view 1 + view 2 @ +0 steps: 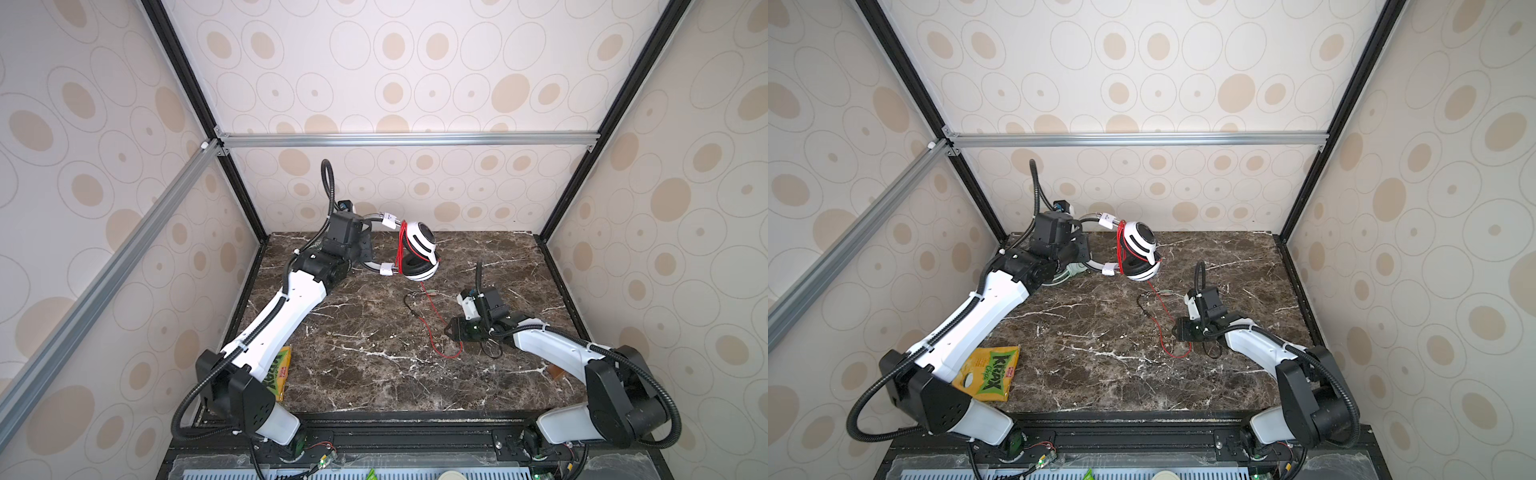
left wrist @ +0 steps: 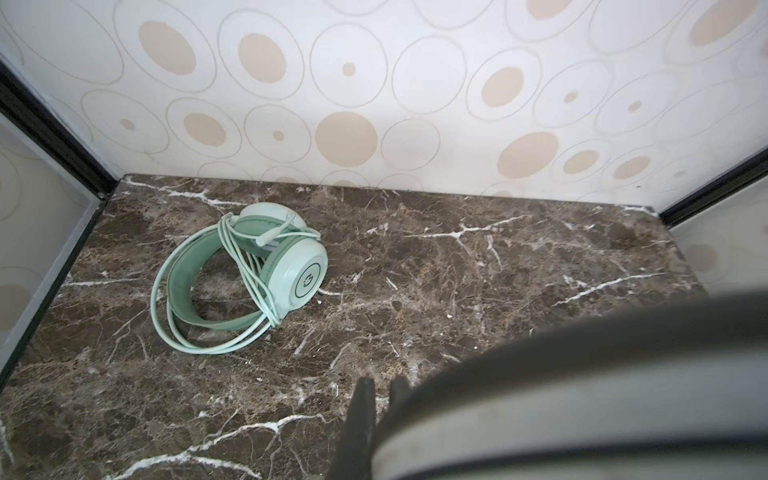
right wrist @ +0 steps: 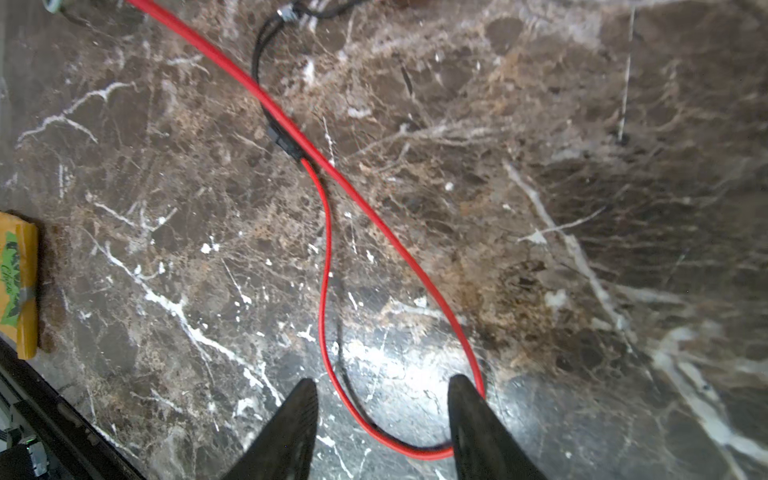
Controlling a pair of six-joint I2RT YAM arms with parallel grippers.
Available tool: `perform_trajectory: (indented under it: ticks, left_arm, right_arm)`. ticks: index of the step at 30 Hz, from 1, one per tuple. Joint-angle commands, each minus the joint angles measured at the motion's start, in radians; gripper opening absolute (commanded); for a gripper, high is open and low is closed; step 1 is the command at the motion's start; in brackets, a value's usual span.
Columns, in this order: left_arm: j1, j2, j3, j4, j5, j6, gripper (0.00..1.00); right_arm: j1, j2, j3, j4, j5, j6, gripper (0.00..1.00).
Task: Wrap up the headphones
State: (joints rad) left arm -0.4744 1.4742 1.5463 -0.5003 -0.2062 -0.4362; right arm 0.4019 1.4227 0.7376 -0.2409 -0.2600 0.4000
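Note:
I will wrap the headphones (image 1: 417,252) with the cord's part toward the earcups, so that part should stay free. My right gripper will next grab the red cord at its loop (image 1: 448,357) on the marble.
My left gripper (image 1: 368,243) (image 1: 1084,249) is shut on the grey headband (image 2: 582,395) of the white-and-black headphones (image 1: 419,249) (image 1: 1142,249) and holds them above the back of the table. Their thin red cord (image 1: 436,328) (image 1: 1163,328) is wound round them beside the earcups, and its free part hangs down to the marble. There it forms a loop (image 3: 328,232) between the fingers of my right gripper (image 3: 382,382) (image 1: 451,330), which is open low over the table. The mint green headphones (image 2: 241,274) lie at the back left with their pale cord wrapped round them.
A yellow-green snack packet (image 1: 988,374) (image 3: 16,282) lies at the front left beside my left arm. The red cord ends in a black stretch with a plug (image 1: 409,301) on the marble. Patterned walls and black frame posts close in the table (image 1: 374,374).

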Motion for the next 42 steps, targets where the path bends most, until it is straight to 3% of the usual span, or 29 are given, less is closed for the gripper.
perform_trajectory:
  ticks: [1, 10, 14, 19, 30, 38, 42]
  left_arm:
    - [-0.003, -0.080, 0.007, 0.147, 0.041, -0.029, 0.00]
    - [-0.003, -0.107, 0.005, 0.151, 0.039, -0.027, 0.00]
    - [-0.003, -0.110, 0.006, 0.148, 0.033, -0.027, 0.00]
    - [0.001, -0.102, 0.008, 0.143, 0.019, -0.032, 0.00]
    - [0.032, -0.059, 0.023, 0.111, -0.041, -0.066, 0.00]
    - [0.079, 0.033, 0.089, -0.005, -0.201, -0.142, 0.00]
    - [0.113, 0.075, 0.104, -0.054, -0.259, -0.203, 0.00]
  right_arm:
    - [-0.009, 0.019, -0.027, 0.018, 0.019, 0.012, 0.53]
    - [-0.009, 0.093, -0.042, 0.090, -0.030, 0.030, 0.46]
    - [-0.009, 0.083, -0.049, 0.114, -0.043, 0.023, 0.36]
    - [-0.009, 0.011, -0.071, 0.122, -0.058, -0.032, 0.00]
    - [0.011, -0.294, -0.089, -0.108, 0.040, -0.176, 0.00]
    - [0.313, -0.442, 0.055, -0.389, 0.353, -0.286, 0.00]
    - [0.420, -0.481, 0.103, -0.440, 0.381, -0.323, 0.00]
